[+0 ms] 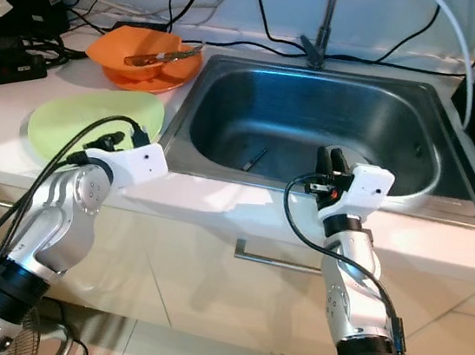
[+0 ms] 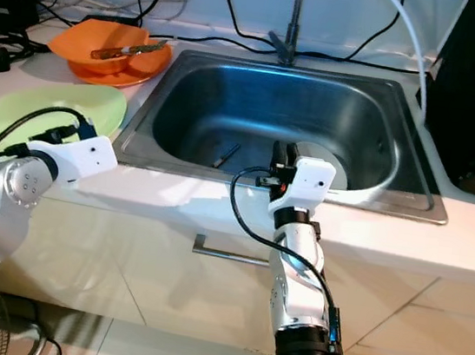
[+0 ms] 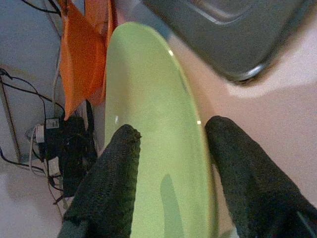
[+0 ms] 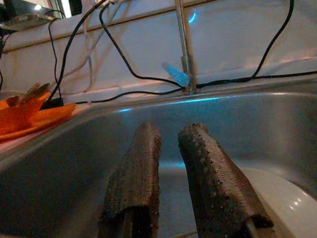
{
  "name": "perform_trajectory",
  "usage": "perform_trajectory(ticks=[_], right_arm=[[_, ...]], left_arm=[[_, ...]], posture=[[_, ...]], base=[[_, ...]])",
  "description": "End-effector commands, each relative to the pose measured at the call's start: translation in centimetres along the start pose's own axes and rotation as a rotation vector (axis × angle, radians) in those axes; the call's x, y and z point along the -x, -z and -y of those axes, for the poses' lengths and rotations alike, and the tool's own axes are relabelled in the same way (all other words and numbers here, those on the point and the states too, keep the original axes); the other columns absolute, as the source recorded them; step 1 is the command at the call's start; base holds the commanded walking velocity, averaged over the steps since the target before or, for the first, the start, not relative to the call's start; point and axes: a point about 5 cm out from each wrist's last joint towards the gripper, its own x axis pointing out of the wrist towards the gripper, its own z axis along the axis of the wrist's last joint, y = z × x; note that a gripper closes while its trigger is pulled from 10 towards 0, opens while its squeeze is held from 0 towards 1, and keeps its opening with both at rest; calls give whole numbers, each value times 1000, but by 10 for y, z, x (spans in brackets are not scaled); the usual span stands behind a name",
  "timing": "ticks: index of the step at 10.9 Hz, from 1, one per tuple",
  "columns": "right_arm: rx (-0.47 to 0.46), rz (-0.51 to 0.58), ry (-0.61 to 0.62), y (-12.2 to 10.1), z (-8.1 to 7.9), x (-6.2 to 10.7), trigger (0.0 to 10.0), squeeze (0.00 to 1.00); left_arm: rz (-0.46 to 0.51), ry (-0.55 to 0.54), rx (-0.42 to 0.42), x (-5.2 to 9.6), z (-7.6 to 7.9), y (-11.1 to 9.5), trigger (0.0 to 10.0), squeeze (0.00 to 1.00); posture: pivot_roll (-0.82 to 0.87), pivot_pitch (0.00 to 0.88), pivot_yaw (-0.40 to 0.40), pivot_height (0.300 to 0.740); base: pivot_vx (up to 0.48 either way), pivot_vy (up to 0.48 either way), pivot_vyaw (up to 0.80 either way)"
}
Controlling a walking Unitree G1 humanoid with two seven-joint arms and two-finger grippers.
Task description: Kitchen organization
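Note:
Next, my left gripper grabs the light green plate by its thin rim (image 3: 199, 130), since the plate's broad side spreads far wider than my fingers open.
A light green plate (image 1: 96, 120) lies flat on the white counter, left of the steel sink (image 1: 316, 109). My left gripper (image 3: 173, 128) is open at the plate's near right rim, one finger over the plate and the other over the counter beside it. My right gripper (image 1: 333, 160) hangs over the sink's front edge, pointing into the basin; its fingers (image 4: 138, 168) stand almost together with nothing between them. A white plate (image 4: 277, 198) lies in the basin just beyond that gripper. An orange dish (image 1: 144, 56) with a utensil (image 1: 162, 54) in it sits behind the green plate.
A small dark utensil (image 1: 255, 158) lies on the sink floor. The faucet (image 1: 326, 23) rises behind the basin. Power strips (image 1: 8, 60) and black cables crowd the back left of the counter. A drawer handle (image 1: 275, 259) runs below the counter edge.

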Motion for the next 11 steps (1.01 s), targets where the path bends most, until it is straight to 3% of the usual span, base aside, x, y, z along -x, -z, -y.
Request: perform_trajectory(ticks=[1,4,5,10,11], right_arm=[[-3,-12,-2,3,-1,1,10000,0],[-1,-13,-4,3,0,2,10000,0],[-1,-14,-4,3,0,2,10000,0],[0,-21,-2,4,1,3,10000,0],[0,-20,0,4,1,3,10000,0]], left_arm=[[-9,24,0,-2,2,1,0,0],[-22,26,-1,-2,5,3,0,0],[-41,6,-1,-3,1,7,10000,0],[-52,-41,7,-8,-6,8,10000,0],[-35,-46,18,-8,-8,6,10000,627]], posture=[[54,16,77,740],[52,17,71,740],[53,20,71,740],[55,29,67,740],[55,33,67,740]], base=[[0,0,0],[0,0,0],[0,0,0],[0,0,0],[0,0,0]])
